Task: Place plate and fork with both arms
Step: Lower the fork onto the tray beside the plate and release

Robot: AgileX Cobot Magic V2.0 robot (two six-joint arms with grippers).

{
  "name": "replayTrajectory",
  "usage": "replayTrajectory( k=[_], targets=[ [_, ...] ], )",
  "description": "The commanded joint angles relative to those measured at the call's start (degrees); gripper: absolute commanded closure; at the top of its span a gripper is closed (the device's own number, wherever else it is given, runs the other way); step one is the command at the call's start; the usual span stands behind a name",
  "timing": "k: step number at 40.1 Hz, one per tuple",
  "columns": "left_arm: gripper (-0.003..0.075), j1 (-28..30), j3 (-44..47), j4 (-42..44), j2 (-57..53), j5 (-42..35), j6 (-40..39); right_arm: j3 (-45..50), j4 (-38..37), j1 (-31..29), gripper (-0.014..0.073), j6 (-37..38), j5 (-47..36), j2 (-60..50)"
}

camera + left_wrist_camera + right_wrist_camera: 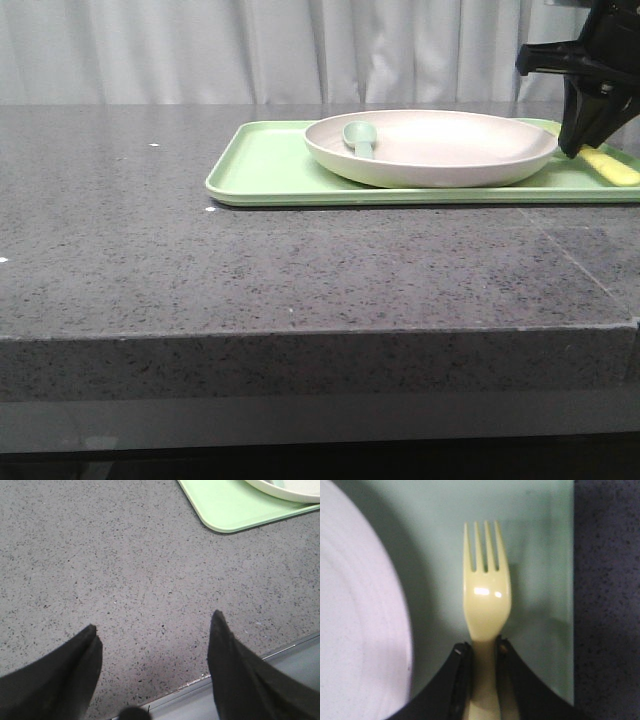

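Observation:
The pale-yellow fork (487, 597) is held just above the tray beside the plate's rim, so it is time for my right gripper to open and let the fork settle onto the tray.
The cream plate (435, 148) sits on the light green tray (260, 165) at the back of the table. A teal spoon (359, 138) lies in the plate. The pale-yellow fork (486, 595) is held just above the tray beside the plate (355, 630); its handle end shows in the front view (612, 167). My right gripper (483, 647) is shut on the fork's handle, one finger on each side, and shows at the tray's right end in the front view (575, 150). My left gripper (154, 625) is open and empty over bare table near the front edge. It is out of the front view.
The grey speckled table (200, 260) stretches in front of the tray. Its front edge (210, 680) runs under my left fingers. A corner of the tray (225, 510) and the plate's rim (285, 490) show in the left wrist view. A curtain (250, 50) hangs behind.

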Motion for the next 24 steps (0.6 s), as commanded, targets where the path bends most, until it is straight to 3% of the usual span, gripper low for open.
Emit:
replayTrajectory(
  k=[1,8,19,24],
  targets=[
    [0.0270,0.2,-1.6,-0.3,0.0,-4.3,0.0,-1.3,0.3,-0.2,0.0493,-0.8,-2.1,-3.0],
    [0.0270,0.2,-1.6,-0.3,0.0,-4.2,0.0,-1.3,0.3,-0.2,0.0473,-0.8,-1.8,-3.0],
    [0.0270,0.2,-1.6,-0.3,0.0,-3.9,0.0,-1.3,0.3,-0.2,0.0230,-0.8,-1.9,-3.0],
    [0.0270,0.2,-1.6,-0.3,0.0,-3.9,0.0,-1.3,0.3,-0.2,0.0209,-0.8,-1.0,-3.5]
  ],
)
